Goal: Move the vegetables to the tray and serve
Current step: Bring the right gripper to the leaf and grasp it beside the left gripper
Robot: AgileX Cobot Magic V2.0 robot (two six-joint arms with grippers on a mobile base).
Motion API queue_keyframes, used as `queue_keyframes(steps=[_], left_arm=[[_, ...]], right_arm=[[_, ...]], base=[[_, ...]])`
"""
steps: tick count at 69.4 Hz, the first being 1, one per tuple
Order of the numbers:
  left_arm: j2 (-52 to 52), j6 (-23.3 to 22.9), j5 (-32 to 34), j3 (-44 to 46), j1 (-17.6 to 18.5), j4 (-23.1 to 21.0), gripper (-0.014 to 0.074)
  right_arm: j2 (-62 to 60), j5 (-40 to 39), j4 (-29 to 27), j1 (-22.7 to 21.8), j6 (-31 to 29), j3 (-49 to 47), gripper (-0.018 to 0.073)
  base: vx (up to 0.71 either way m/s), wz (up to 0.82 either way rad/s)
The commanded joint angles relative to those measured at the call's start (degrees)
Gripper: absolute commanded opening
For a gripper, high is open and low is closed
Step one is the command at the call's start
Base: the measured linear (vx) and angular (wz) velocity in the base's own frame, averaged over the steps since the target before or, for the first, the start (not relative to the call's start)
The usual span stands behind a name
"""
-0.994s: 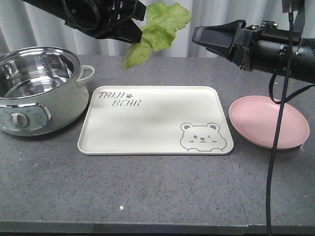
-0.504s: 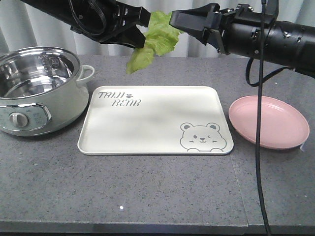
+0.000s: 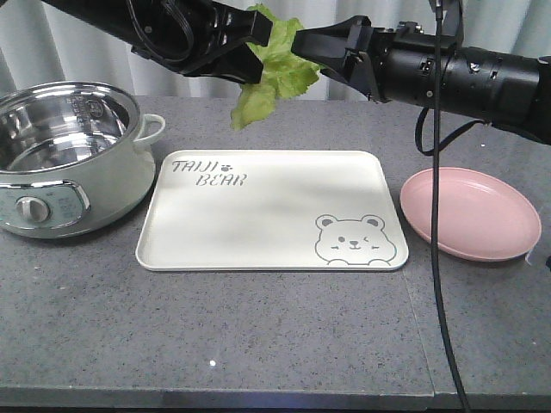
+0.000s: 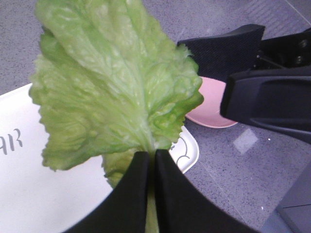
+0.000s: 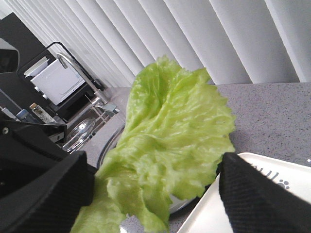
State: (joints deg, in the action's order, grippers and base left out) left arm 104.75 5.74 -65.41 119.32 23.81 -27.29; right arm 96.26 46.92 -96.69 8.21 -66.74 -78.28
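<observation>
My right gripper picks up the leaf by its upper part (image 3: 294, 53) next, to move the lettuce onto the pink plate (image 3: 470, 214) for serving.
My left gripper (image 3: 251, 53) is shut on the rib of a crinkled green lettuce leaf (image 3: 274, 69), held high above the far edge of the cream tray (image 3: 267, 215). In the left wrist view the leaf (image 4: 116, 97) stands up from the closed jaws of the left gripper (image 4: 151, 160). My right gripper (image 3: 301, 41) is open, its fingers on either side of the leaf's upper part. In the right wrist view the leaf (image 5: 170, 145) lies between the two black pads (image 5: 252, 194) of the right gripper (image 5: 155, 194).
A pale green electric pot (image 3: 69, 155) with a steel bowl stands left of the tray. A round pink plate (image 3: 469, 211) lies to the tray's right. Grey curtains hang behind the grey table. A black cable (image 3: 435, 215) hangs down from the right arm.
My right gripper has swung left from over the pink plate to the leaf and now straddles it. My left gripper has carried the leaf slightly right.
</observation>
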Motion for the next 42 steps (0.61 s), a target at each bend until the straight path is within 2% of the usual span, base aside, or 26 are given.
queue_keyframes(steps=[1, 30, 42], left_arm=[[-2.81, 0.01, 3.98, 1.83, 0.38, -2.98, -0.0008], [-2.88, 0.01, 4.31, 1.83, 0.38, -2.93, -0.0008], [-2.88, 0.01, 4.70, 1.83, 0.38, -5.19, -0.0008]], right_arm=[[-2.37, 1.94, -5.77, -0.07, -0.30, -1.92, 0.0545], [-2.37, 1.89, -5.77, -0.07, 0.79, -1.92, 0.0545], [-2.37, 1.89, -5.77, -0.07, 0.79, -1.92, 0.0545]], base=[[0.00, 0.00], [0.00, 0.00], [0.00, 0.00]])
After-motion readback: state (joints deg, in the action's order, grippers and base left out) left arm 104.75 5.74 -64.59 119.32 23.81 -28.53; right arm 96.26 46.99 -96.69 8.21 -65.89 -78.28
